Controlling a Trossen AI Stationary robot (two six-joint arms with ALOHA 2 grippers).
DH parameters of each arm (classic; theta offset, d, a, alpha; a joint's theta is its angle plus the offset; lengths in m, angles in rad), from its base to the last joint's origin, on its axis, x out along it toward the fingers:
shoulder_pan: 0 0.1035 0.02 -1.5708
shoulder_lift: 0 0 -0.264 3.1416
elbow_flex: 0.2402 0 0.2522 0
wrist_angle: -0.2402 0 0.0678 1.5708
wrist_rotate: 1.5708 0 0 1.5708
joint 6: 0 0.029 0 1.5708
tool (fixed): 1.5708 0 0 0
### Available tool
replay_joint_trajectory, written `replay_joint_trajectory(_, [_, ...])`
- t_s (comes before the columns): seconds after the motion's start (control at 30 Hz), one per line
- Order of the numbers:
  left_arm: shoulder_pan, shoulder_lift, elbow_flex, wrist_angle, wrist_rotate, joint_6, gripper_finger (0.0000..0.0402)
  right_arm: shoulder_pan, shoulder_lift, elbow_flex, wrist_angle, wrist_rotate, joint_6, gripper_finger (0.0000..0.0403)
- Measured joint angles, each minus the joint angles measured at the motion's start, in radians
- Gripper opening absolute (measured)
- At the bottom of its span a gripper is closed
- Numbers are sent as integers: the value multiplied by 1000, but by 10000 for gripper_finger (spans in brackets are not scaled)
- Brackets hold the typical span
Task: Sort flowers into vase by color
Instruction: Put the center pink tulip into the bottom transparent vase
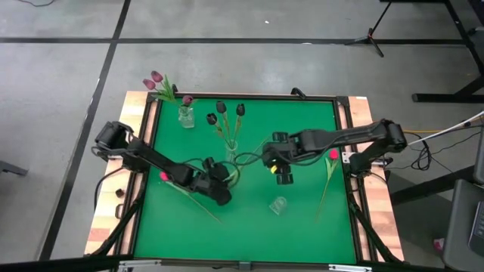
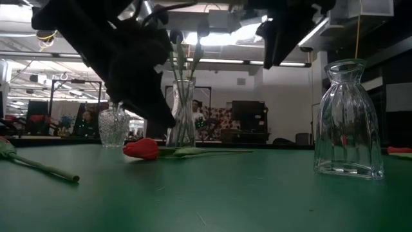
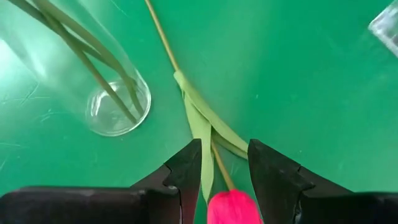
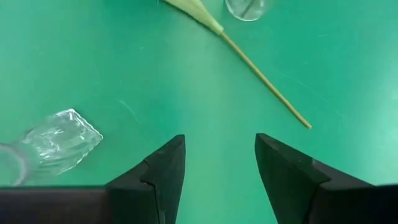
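I should lower my left gripper first and then close it on the pink-red tulip, because its fingers are still above the leaves that lie flat on the green table.
A pink-red tulip (image 3: 231,208) lies on the green table, and its stem (image 3: 163,37) runs past the vase of maroon tulips (image 1: 231,147). My left gripper (image 3: 225,146) is open and hovers low over it, a finger on each side of stem and leaf, just beyond the head (image 2: 141,148). My right gripper (image 1: 281,177) is open above bare table, close to the empty glass vase (image 1: 278,204). The stem's free end (image 4: 305,124) lies ahead of it. Mauve tulips stand in the far-left vase (image 1: 185,117). Two other pink tulips (image 1: 163,176) (image 1: 333,155) lie flat.
The empty vase (image 2: 347,119) stands upright near the table's middle, toward the near edge. One loose tulip's stem (image 1: 204,208) runs under my left arm; the other's (image 1: 324,193) lies along the right edge. A raised black rim (image 1: 344,121) frames the table.
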Motion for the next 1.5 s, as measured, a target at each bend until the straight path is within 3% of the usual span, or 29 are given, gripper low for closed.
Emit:
replay_joint_trajectory(0.27, [22,26,24,-18,-16,-24,128,1,-67,0,-4,0,53,193])
replay_joint_trajectory(0.9, [25,135,25,3,67,-80,125,1,-70,0,1,-1,55,193])
replay_joint_trajectory(1.03, [25,135,26,1,100,-79,98,1,-70,0,1,-8,55,193])
replay_joint_trajectory(1.27, [3,133,34,-3,119,-79,16,1,-70,0,1,-8,74,193])
replay_joint_trajectory(1.5, [-41,133,109,-86,164,-51,11,15,-70,0,2,-16,51,193])
